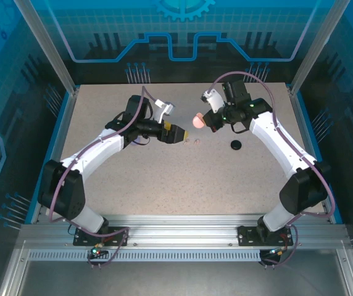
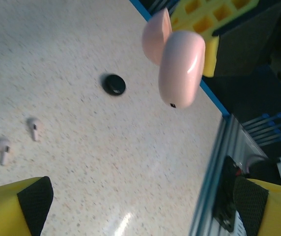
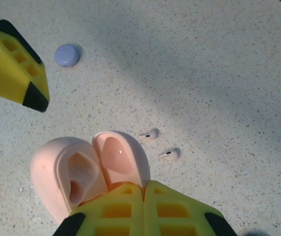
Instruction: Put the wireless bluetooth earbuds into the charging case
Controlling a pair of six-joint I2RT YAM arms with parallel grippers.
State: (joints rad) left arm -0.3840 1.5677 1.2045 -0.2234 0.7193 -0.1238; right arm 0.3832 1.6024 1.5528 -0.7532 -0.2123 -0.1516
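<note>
My left gripper's fingers stop short of the pale pink charging case (image 1: 197,121), so it is too early to close. I should lower my left gripper about 1 cm and move it back about 1 cm toward my base first, then close on the case.
My right gripper (image 3: 144,196) is shut on the hinge end of an open pale pink charging case (image 3: 76,172), held above the table with its lid (image 3: 118,155) swung back and its hollows empty. Two pale pink earbuds (image 3: 152,133) (image 3: 170,154) lie on the table just beyond it. In the left wrist view the same case (image 2: 180,66) hangs upper right, and the earbuds (image 2: 34,127) (image 2: 3,147) lie at the left. My left gripper (image 2: 145,211) is open with nothing between its fingers. In the top view it (image 1: 175,134) hovers just left of the case (image 1: 197,121).
A shut black round case (image 2: 114,84) (image 1: 236,145) lies on the table to the right of the earbuds. A lilac round case (image 3: 67,54) sits farther left, past my left gripper's yellow finger (image 3: 15,69). The table's blue edge and metal rail (image 2: 214,162) run along the right.
</note>
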